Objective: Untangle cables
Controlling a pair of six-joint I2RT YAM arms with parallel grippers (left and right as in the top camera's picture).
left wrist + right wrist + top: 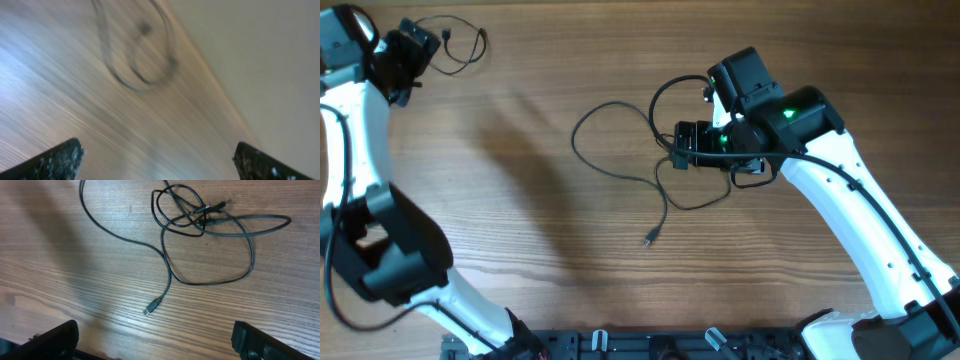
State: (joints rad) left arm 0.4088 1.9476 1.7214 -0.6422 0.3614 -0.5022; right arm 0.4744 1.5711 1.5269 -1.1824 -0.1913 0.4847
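Observation:
I should grab the USB-plug cable's wide loop (585, 160) outside the knot with my left gripper, so the plug stays free and I can untangle the cable.
One thin black cable (463, 47) lies as a small loose loop at the table's far left, just right of my left gripper (418, 42). In the blurred left wrist view the same loop (135, 55) lies ahead of the open, empty gripper (157, 152). The other cables (620, 140) spread over the table's middle, knotted together (200, 217) with wide loops around the knot. One strand ends in a USB plug (148, 311), also seen in the overhead view (648, 240). My right gripper (680, 146) hovers over these cables, open and empty (155, 332).
The wooden table (520, 250) ends close behind the left cable, with a pale wall (260, 60) beyond. The arm bases and a black rail (650, 345) sit along the near edge.

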